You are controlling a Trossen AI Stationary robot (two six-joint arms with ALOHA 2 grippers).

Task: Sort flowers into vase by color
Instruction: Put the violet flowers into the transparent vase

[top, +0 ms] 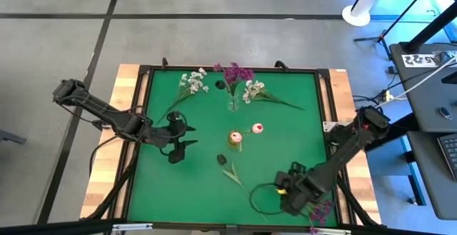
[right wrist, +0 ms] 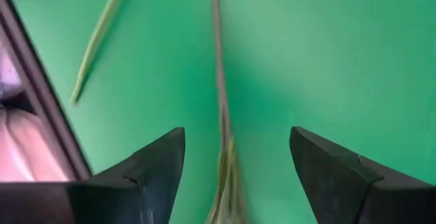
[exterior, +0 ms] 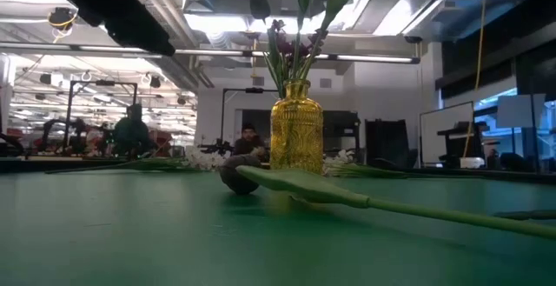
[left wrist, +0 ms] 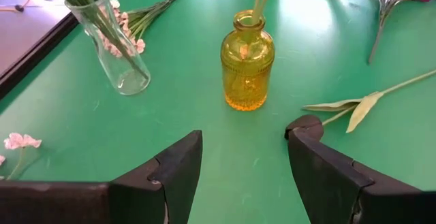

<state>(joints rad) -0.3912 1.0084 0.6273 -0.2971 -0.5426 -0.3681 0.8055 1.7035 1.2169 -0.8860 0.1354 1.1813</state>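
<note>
I next need to pick up the magenta sprig by its green stems with my right gripper, to add it to the clear vase (top: 233, 105).
A yellow vase (top: 235, 139) (left wrist: 247, 60) (exterior: 296, 129) with pale pink buds (top: 257, 128) stands mid-table. Behind it is a clear vase (top: 233, 105) (left wrist: 112, 40) of magenta sprigs (top: 235, 74). White sprigs (top: 191, 83) (top: 253, 91) lie flat at the far side. A dark-budded flower (top: 223, 160) (exterior: 239, 177) lies on its side near the yellow vase. My left gripper (top: 182, 135) (left wrist: 245, 156) hovers open to the left of that vase. My right gripper (top: 289, 192) (right wrist: 235, 163) points down, open, over a green stem (right wrist: 221, 115) at the near right, beside a magenta sprig (top: 320, 212).
A dark frame (top: 325, 106) rims the green mat. A second thin stem (right wrist: 102, 26) lies close to the right gripper. A loose pink-white blossom (left wrist: 20, 141) lies near the left gripper. Bare mat (top: 178, 192) fills the near left.
</note>
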